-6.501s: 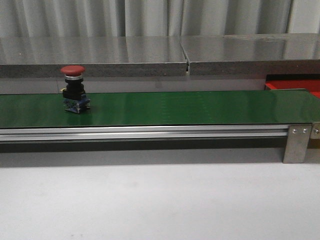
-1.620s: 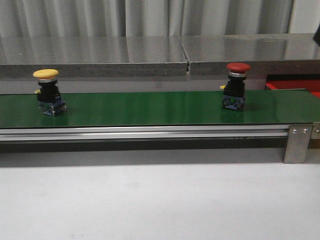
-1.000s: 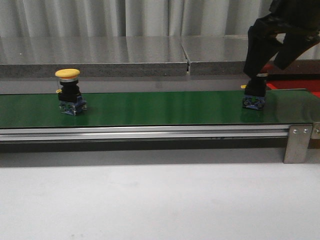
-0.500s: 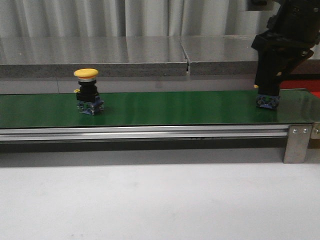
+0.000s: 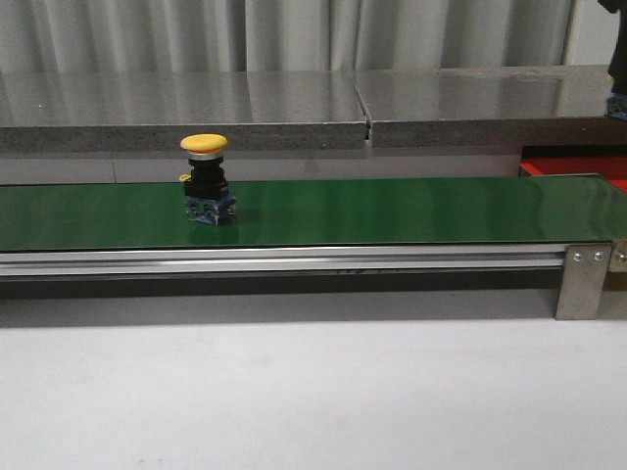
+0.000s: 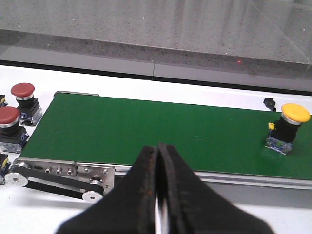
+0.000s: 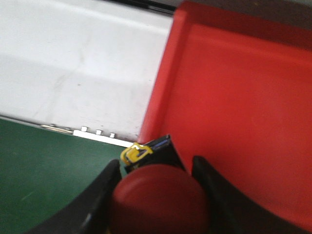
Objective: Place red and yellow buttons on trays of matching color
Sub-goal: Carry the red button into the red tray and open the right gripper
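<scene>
The red button's base point(image 5: 616, 106) is high above the red tray point(image 5: 578, 168) in the front view. My right gripper must lower the button, as it would drop if I opened now.
A yellow button point(image 5: 206, 180) stands upright on the green belt point(image 5: 392, 211), left of the middle; the left wrist view also shows the yellow button point(image 6: 288, 127). My right gripper point(image 7: 156, 168) is shut on a red button point(image 7: 160, 201), held over the belt's end at the rim of the red tray point(image 7: 243, 97). In the front view a dark part of the held button point(image 5: 619, 49) shows at the right edge, above the red tray point(image 5: 578, 168). My left gripper point(image 6: 157, 148) is shut on nothing, hovering off the belt's near side. No yellow tray shows.
Two more red buttons point(image 6: 23, 95) point(image 6: 9, 125) stand on the white table beside the belt's roller end. A grey stone ledge point(image 5: 294, 108) runs behind the belt. A metal bracket point(image 5: 580, 279) closes the belt frame at the front right.
The yellow button has ridden the belt to the right. My right gripper closed on the red button, lifted it off the belt and carried it up and right, nearly out of the front view.
</scene>
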Robot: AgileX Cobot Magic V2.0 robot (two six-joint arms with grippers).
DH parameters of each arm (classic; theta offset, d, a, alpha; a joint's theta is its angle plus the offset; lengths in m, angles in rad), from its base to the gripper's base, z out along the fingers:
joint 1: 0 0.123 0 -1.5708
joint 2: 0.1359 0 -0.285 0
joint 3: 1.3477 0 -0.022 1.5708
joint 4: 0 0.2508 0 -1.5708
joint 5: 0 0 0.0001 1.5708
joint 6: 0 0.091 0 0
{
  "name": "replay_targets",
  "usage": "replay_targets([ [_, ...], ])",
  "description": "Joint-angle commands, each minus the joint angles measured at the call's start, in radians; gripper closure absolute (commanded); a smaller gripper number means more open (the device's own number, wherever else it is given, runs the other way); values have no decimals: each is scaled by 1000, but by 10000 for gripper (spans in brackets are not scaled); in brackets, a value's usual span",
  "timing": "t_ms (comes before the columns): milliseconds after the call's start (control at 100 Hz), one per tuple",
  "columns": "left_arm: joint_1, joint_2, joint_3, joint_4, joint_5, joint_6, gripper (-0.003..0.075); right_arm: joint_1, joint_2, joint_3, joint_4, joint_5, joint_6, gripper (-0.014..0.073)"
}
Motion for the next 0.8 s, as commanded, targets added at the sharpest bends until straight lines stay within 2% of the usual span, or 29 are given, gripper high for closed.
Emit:
replay_targets([
  [0, -7, 3, -25, -12, -83, 1, 739, -33, -10, -40, 12, -49, 5, 524],
  [370, -7, 3, -25, -12, -83, 1, 739, -68, 134, -41, 11, -174, 5, 524],
  [790, -8, 3, -25, -12, -81, 1, 739, -68, 188, -43, 1, -185, 5, 524],
])
